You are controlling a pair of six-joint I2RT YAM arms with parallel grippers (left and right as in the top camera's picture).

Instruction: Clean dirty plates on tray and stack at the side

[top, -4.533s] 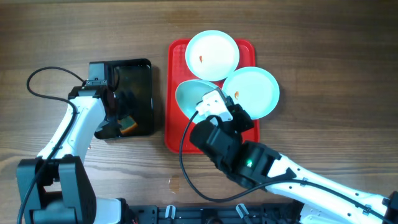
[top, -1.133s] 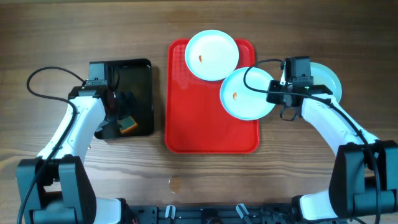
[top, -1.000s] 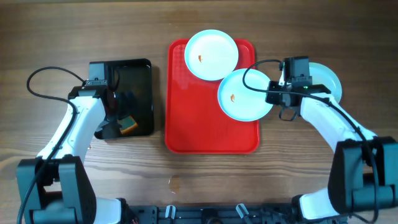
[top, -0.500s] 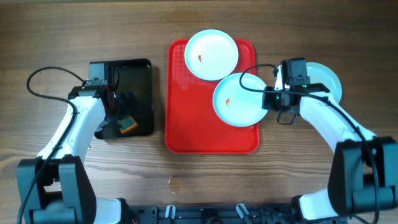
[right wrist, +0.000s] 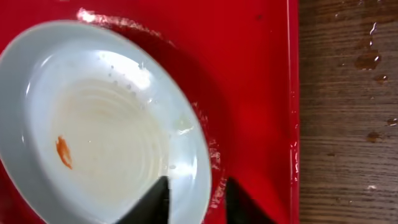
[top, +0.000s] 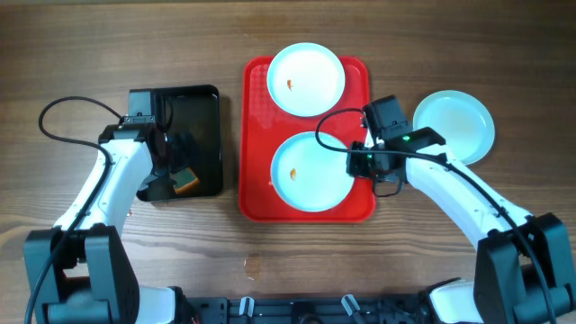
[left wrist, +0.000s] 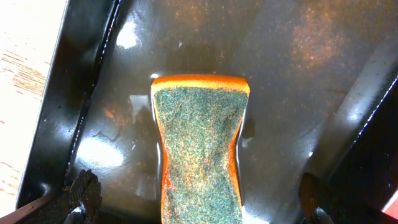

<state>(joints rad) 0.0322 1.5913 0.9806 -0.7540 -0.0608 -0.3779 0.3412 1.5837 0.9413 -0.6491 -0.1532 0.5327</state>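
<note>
My left gripper pinches the sponge across its narrow middle [top: 184, 179] next, leaving the sponge's wide far end free to scrub the smeared plate.
The red tray [top: 256, 117] lies mid-table. One pale-blue plate [top: 307, 79] with an orange smear sits at the tray's far end. A second smeared plate [top: 312, 171] is at the tray's near end. My right gripper [top: 358, 165] is opening at its right rim. In the right wrist view one finger is inside this plate [right wrist: 106, 124] and one is outside over the tray [right wrist: 261, 93], with the gripper [right wrist: 198, 202] straddling the rim. A third plate [top: 453, 126] lies on the table right of the tray. My left gripper [top: 176, 183] is open.
A black tray [top: 193, 108] stands left of the red tray, wet inside [left wrist: 280, 74]. An orange sponge with a green scouring face [left wrist: 199, 149] lies in it, between my left gripper's [left wrist: 199, 202] spread fingers and apart from both. Water drops mark the wood [right wrist: 367, 59].
My right gripper has carried the smeared plate from the tray's right edge leftward and toward the near end of the tray. The third plate now shows fully on the table. The left arm has not moved.
</note>
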